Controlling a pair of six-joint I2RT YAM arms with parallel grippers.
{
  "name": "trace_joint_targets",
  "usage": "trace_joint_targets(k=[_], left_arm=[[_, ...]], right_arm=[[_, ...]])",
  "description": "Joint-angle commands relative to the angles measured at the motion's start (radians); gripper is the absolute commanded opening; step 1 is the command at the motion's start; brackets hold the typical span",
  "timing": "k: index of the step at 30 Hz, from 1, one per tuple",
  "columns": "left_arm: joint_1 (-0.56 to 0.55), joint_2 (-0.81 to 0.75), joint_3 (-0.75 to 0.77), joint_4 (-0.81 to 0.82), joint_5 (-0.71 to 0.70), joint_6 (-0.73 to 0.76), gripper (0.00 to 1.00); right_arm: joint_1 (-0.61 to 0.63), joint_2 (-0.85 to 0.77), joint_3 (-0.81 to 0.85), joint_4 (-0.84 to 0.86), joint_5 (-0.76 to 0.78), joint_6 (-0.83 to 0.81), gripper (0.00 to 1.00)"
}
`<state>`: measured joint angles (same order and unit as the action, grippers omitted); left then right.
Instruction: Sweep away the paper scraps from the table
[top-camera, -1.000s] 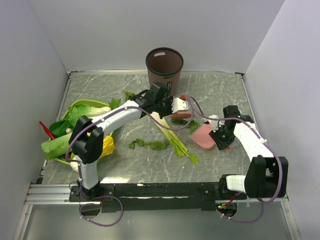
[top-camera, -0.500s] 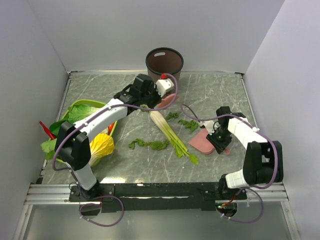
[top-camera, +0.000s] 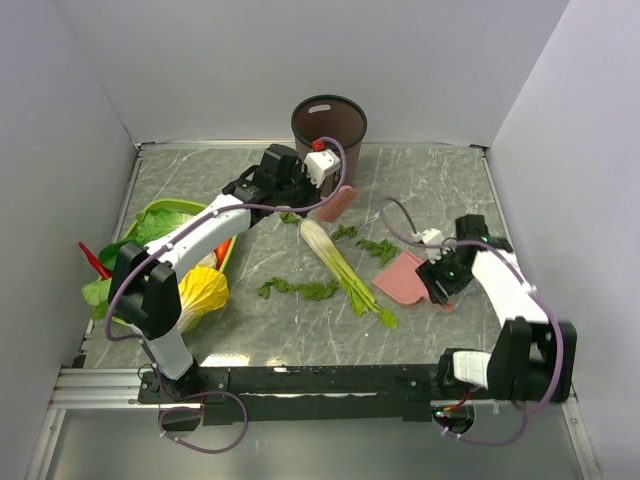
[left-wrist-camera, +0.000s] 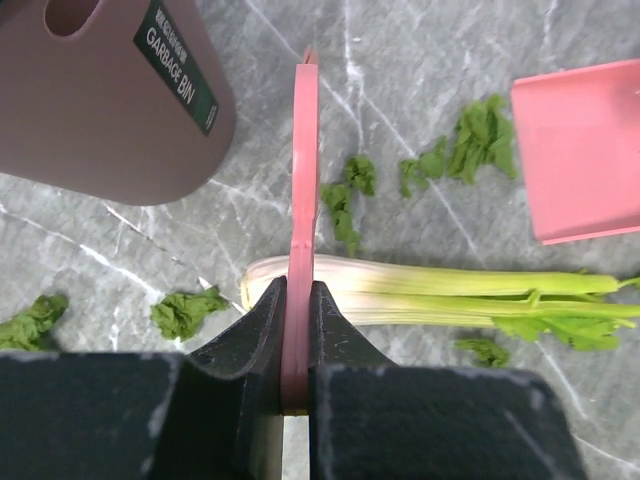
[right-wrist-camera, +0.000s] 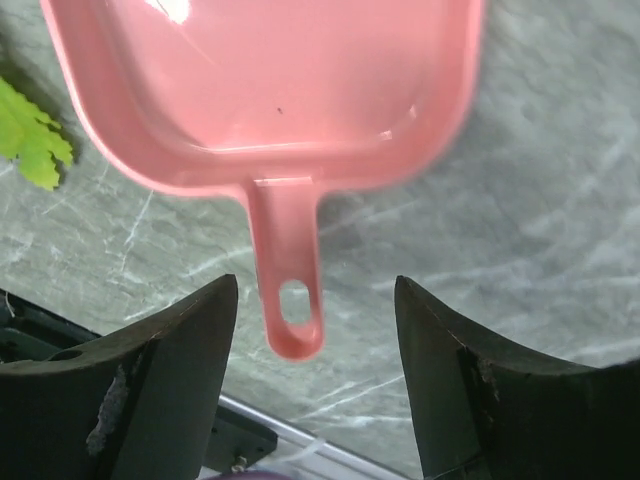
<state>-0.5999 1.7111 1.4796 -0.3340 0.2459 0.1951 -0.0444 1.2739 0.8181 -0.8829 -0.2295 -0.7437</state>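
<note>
The fingers of the right gripper are above the handle of the dustpan, so it isn't time to close yet: the right gripper needs to go down first and then close on the dustpan's handle.
Dark-green paper scraps lie on the grey marble table (top-camera: 440, 190): one pair (top-camera: 365, 242) between the stalk and the pink dustpan (top-camera: 403, 276), a strip (top-camera: 298, 290) nearer me, and more in the left wrist view (left-wrist-camera: 345, 195). My left gripper (top-camera: 318, 185) is shut on a flat pink scraper (top-camera: 337, 203), seen edge-on between its fingers (left-wrist-camera: 298, 290), held by the bin. My right gripper (top-camera: 442, 285) is open, its jaws standing above the dustpan's handle (right-wrist-camera: 290, 270) without touching it (right-wrist-camera: 316, 282). The dustpan (right-wrist-camera: 260, 80) holds no scraps.
A brown garbage bin (top-camera: 328, 125) stands at the back middle, close to the scraper (left-wrist-camera: 110, 90). A long white-and-green stalk (top-camera: 340, 262) lies across the middle. A green tray (top-camera: 170, 215) with leafy greens and a yellow-green cabbage (top-camera: 200, 290) sit at the left. Walls close three sides.
My left arm has swung the pink scraper back from the middle of the table towards the bin. My right gripper has opened wider at the dustpan's handle.
</note>
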Motion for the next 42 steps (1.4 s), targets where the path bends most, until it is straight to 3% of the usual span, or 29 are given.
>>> trace_joint_targets(k=[1, 8, 15, 25, 36, 42], left_arm=[[0.003, -0.038, 0.051, 0.041, 0.062, -0.052, 0.01], [0.005, -0.047, 0.024, 0.046, 0.081, -0.065, 0.01], [0.005, -0.033, 0.041, 0.027, 0.087, -0.066, 0.01], [0.003, -0.008, 0.080, 0.007, 0.153, -0.083, 0.01], [-0.034, 0.151, 0.240, -0.037, -0.102, -0.089, 0.01], [-0.037, 0.249, 0.332, -0.119, -0.128, -0.085, 0.01]], right_arm=[[-0.092, -0.154, -0.091, 0.031, -0.135, -0.060, 0.72], [-0.100, -0.373, -0.279, 0.153, -0.180, -0.140, 0.71], [-0.100, -0.308, -0.324, 0.243, -0.186, -0.099, 0.67], [-0.100, -0.291, -0.347, 0.300, -0.131, -0.088, 0.38], [-0.095, -0.300, -0.272, 0.127, -0.054, -0.129, 0.18], [-0.084, -0.251, -0.223, 0.094, -0.030, -0.100, 0.16]])
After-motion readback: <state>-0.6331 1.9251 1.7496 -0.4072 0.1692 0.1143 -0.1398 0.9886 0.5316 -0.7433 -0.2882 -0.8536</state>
